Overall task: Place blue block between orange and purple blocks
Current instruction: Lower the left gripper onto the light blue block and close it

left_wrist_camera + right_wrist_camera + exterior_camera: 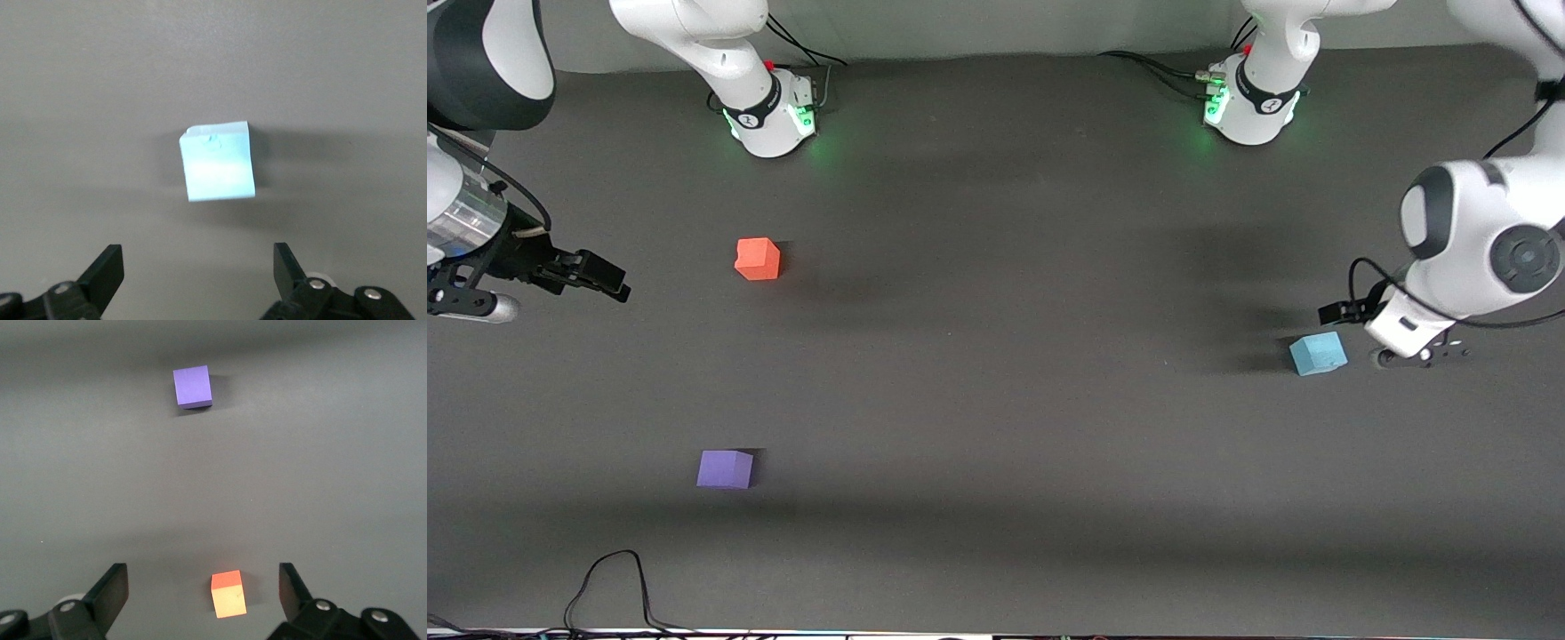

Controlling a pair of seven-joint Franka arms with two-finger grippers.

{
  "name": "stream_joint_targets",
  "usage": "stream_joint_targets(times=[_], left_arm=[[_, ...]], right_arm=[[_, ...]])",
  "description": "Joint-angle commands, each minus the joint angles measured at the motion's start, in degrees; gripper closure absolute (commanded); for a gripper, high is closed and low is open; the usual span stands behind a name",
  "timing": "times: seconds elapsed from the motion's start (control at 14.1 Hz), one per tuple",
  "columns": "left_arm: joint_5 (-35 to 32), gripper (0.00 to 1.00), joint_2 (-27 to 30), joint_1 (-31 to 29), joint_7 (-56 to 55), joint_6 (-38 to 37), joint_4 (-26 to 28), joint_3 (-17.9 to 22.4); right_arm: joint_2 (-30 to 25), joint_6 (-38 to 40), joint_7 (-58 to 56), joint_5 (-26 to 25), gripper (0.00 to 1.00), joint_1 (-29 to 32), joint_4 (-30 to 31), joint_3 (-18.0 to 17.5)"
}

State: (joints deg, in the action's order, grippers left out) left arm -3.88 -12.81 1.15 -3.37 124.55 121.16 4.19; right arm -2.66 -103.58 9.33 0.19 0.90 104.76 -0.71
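The blue block [1318, 353] goes between the orange and purple blocks. My left gripper will next grab its two opposite sides.
The blue block [1318, 353] lies on the dark table near the left arm's end. My left gripper [1336, 313] is up in the air near it, open and empty. In the left wrist view the blue block [218, 170] lies ahead of the open left gripper [198, 259], not between the fingers. The orange block [758, 259] and the purple block [725, 468] lie toward the right arm's end, the purple one nearer the front camera. My right gripper [609, 280] is open and empty, up in the air. The right wrist view shows the orange block [228, 593], the purple block [193, 387] and the right gripper [202, 577].
A black cable [609, 587] loops on the table near its front edge, nearer the front camera than the purple block. The two arm bases [774, 111] [1249, 102] stand along the table's back edge.
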Motion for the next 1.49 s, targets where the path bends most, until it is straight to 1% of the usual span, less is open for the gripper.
stream_joint_targets(times=[0.0,0.21,0.35,0.64,0.71,0.78,0.85,0.99,1.06,1.13,1.27,1.35,1.42], left_arm=[[0.28,0.0,-2.56,-0.09,-0.49,3.23,0.39,-0.15],[0.37,0.0,-6.68,-0.09,-0.67,8.5,0.39,-0.15],[0.46,0.0,-8.45,-0.09,-0.76,10.62,0.39,-0.15],[0.72,0.0,-9.86,-0.35,-1.81,13.17,0.3,-0.15],[2.46,0.01,-10.12,-0.27,-1.99,13.35,0.39,-0.15],[4.22,0.01,-11.78,-0.18,-1.9,14.22,0.22,-0.15],[4.41,0.02,-12.49,0.0,-1.9,16.58,0.3,-0.15],[4.41,0.06,-12.67,0.17,-1.46,16.86,0.3,-0.15],[4.41,0.11,-12.67,0.0,-1.2,17.04,0.3,-0.15],[4.41,0.2,-12.76,-0.18,-1.02,17.13,0.3,-0.15],[4.32,0.54,-12.67,0.08,-1.11,16.78,0.22,-0.15],[4.32,0.58,-12.33,0.26,-1.11,16.52,0.22,-0.15],[4.32,0.58,-11.63,0.52,-1.19,15.3,0.04,-0.15]], right_arm=[[-0.76,-1.53,-0.63,-0.45,0.0,0.85,1.59,-0.79],[-1.2,-1.45,-0.63,-0.45,0.0,0.77,2.03,-0.79],[-1.29,-1.36,-0.63,-0.45,0.0,0.68,2.03,-0.79],[-1.73,-1.27,-0.72,-0.45,0.0,0.68,2.03,-0.79],[-1.82,-1.18,-0.72,-0.45,0.0,0.68,2.11,-0.79],[-1.82,-1.09,-0.72,-0.45,0.0,0.68,2.11,-0.79],[-2.08,-1.09,-0.72,-0.45,0.0,0.68,2.2,-0.79],[-2.26,-1.09,-0.72,-0.45,0.0,0.68,2.55,-0.87],[-2.26,-1.09,-0.72,-0.45,0.0,0.68,2.55,-0.79],[-2.26,-1.09,-0.72,-0.45,0.0,0.68,2.9,-0.79],[-2.43,-1.01,-0.72,-0.45,0.0,0.68,3.26,-0.79],[-2.87,-1.01,-0.72,-0.45,0.0,0.68,3.34,-0.79],[-2.87,-1.01,-0.72,-0.45,0.0,0.59,3.35,-0.79]])
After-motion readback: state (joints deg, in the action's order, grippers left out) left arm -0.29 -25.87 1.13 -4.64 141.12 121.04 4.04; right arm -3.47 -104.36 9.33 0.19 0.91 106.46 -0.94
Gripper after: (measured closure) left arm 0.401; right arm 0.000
